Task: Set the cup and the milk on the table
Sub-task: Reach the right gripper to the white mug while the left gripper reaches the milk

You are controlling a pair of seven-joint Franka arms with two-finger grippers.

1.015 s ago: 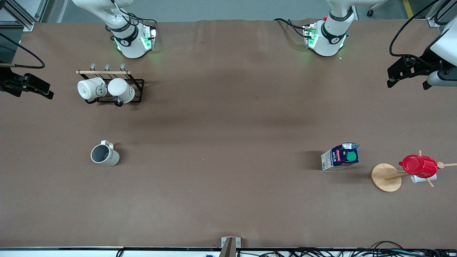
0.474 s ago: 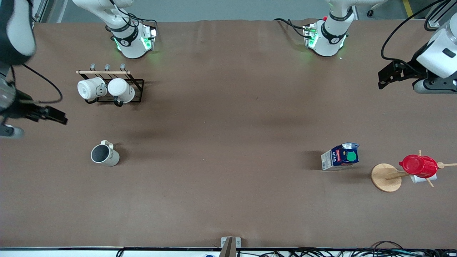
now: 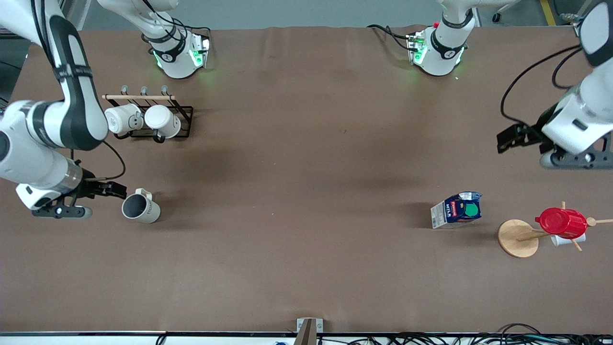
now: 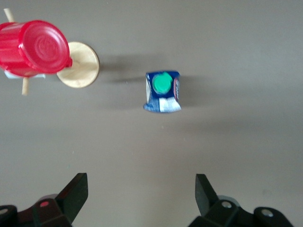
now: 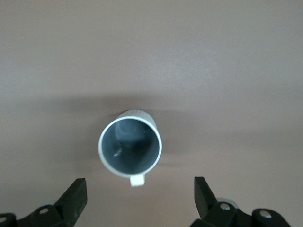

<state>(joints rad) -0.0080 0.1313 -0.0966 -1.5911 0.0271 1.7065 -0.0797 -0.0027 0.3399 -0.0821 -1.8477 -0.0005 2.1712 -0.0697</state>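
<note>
My right gripper should next place the white cup on the tabletop, so it needs to grab the white cup by its rim (image 3: 133, 217) (image 5: 152, 167).
The white cup (image 3: 140, 209) with a dark grey inside stands upright on the brown table (image 3: 306, 249), toward the right arm's end. My right gripper (image 3: 109, 189) is open and empty, over the table just beside the cup. In the right wrist view the cup (image 5: 130, 146) lies just ahead of the open gripper (image 5: 140, 197). The blue and white milk (image 3: 457, 211) with a green cap stands toward the left arm's end. My left gripper (image 3: 513, 136) is open and empty over bare table, apart from the milk. The left wrist view shows the milk (image 4: 163, 92) well ahead of that gripper (image 4: 141, 194).
A black wire rack (image 3: 184, 111) with two white mugs (image 3: 143, 120) stands near the right arm's base. A wooden mug tree (image 3: 517, 238) bearing a red cup (image 3: 561, 223) stands beside the milk, at the left arm's end. A metal bracket (image 3: 309, 326) sits at the front edge.
Both arms have swung in over the table. The right gripper has come down beside the cup and the left gripper has moved toward the milk. The cup and the milk have not moved.
</note>
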